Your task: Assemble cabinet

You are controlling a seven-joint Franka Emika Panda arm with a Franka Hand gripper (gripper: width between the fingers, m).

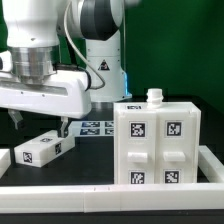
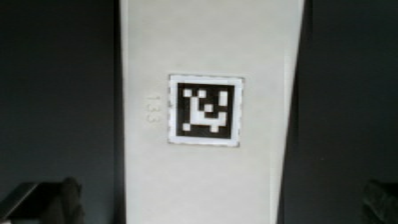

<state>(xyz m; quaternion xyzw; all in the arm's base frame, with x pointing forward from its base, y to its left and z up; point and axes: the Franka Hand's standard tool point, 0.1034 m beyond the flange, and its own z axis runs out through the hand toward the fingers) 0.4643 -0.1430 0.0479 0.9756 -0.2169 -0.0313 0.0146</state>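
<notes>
My gripper grabs the long white cabinet piece point(image 2: 208, 60) by its long edges beside the tag point(image 2: 205, 110) next, to assemble the cabinet.
The cabinet body point(image 1: 155, 140) is a large white box with square tags on its recessed panels and a small knob on top. It stands on the exterior view's right. A smaller long white cabinet piece point(image 1: 45, 148) with several tags lies on the dark table at the exterior view's left. In the wrist view this piece point(image 2: 208, 60) fills the middle, one of its tags centred. My gripper point(image 1: 40, 125) hangs just above that piece. It is open point(image 2: 210, 205), with one dark finger point(image 2: 45, 200) on either side of the piece and dark gaps between.
The marker board point(image 1: 100, 127) lies flat behind, between the arm base and the cabinet body. A low white rail point(image 1: 60, 195) runs along the table's front and sides. The arm's white links fill the exterior view's upper left.
</notes>
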